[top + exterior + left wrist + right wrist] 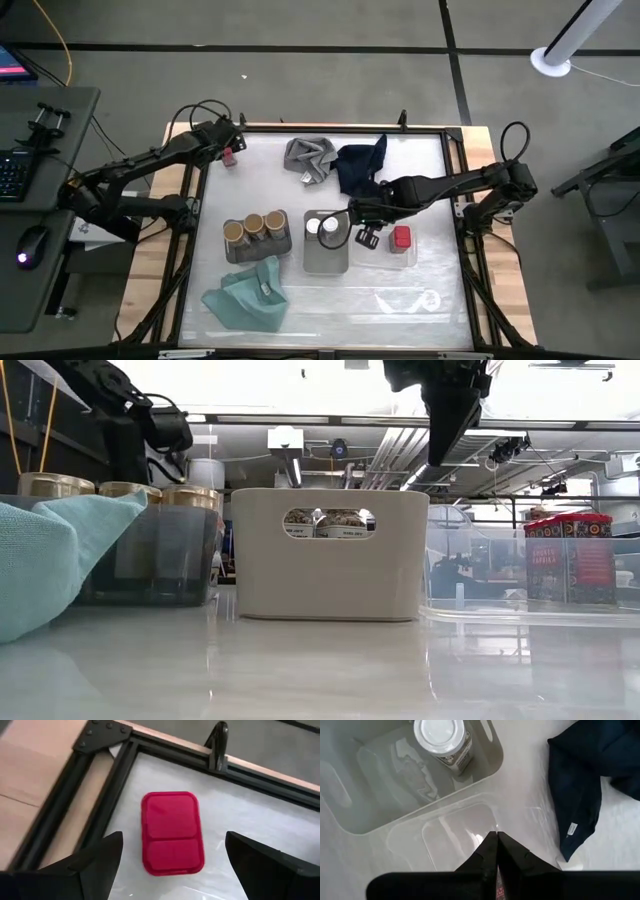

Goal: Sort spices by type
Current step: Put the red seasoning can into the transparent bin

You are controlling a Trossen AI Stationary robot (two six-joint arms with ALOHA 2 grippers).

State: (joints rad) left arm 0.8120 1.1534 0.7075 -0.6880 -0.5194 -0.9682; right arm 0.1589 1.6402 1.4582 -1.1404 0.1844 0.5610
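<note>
Next, my left gripper grabs the red squarish jar by its red lid [228, 157] to sort it beside the other red jar in the clear tray [400, 260].
A red squarish spice jar [172, 832] stands on its base at the table's far left corner [229, 157]. My left gripper [173, 840] hangs open above it, one finger on each side, clear of it. Three tan-topped jars [255, 226] stand in a dark tray [232, 252], and white-topped jars [321, 228] stand in a white bin [324, 262]. Another red jar [401, 238] stands in a clear tray [400, 260]. My right gripper [496, 840] is shut and holds nothing. It hangs over the clear tray's corner [455, 832] beside the white bin.
A grey cloth [308, 158] and a navy cloth [360, 165] lie at the far middle, and a teal cloth [245, 295] lies near the front left. A black frame rail [100, 795] and a clamp [218, 742] run close behind the corner jar. The front right shows bare table.
</note>
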